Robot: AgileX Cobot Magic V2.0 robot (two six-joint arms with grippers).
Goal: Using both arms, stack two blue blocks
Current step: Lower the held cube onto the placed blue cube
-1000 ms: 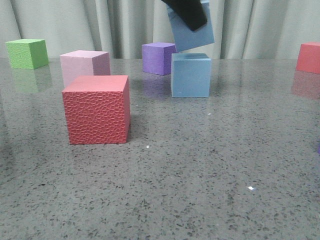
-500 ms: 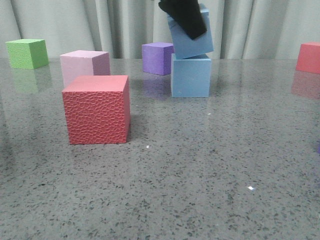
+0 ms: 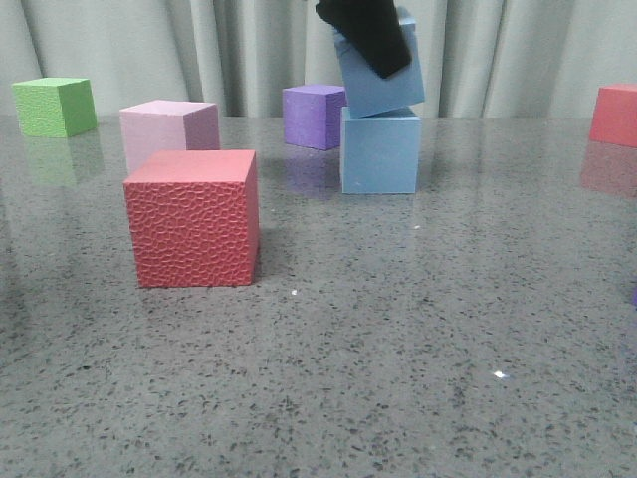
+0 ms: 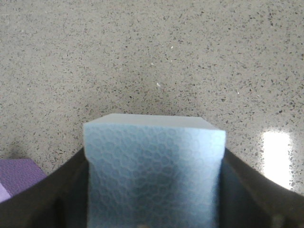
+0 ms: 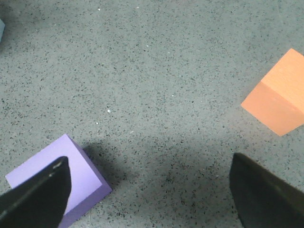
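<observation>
The tilted block's lower edge rests on the top of the standing blue block, so the left gripper should open now.
In the front view one sky-blue block stands on the table at the back middle. The second blue block rests tilted on top of it, held by my left gripper, whose black fingers cover its upper left. In the left wrist view that block fills the space between both fingers, which press its sides. My right gripper is open and empty above bare table in the right wrist view; it does not show in the front view.
A red textured cube stands front left, a pink cube behind it, a green cube far left, a purple cube beside the stack, a red cube far right. Under the right gripper lie a lilac cube and an orange cube.
My left gripper has lowered the held blue block onto the standing blue block. It has been still for the last half second.
</observation>
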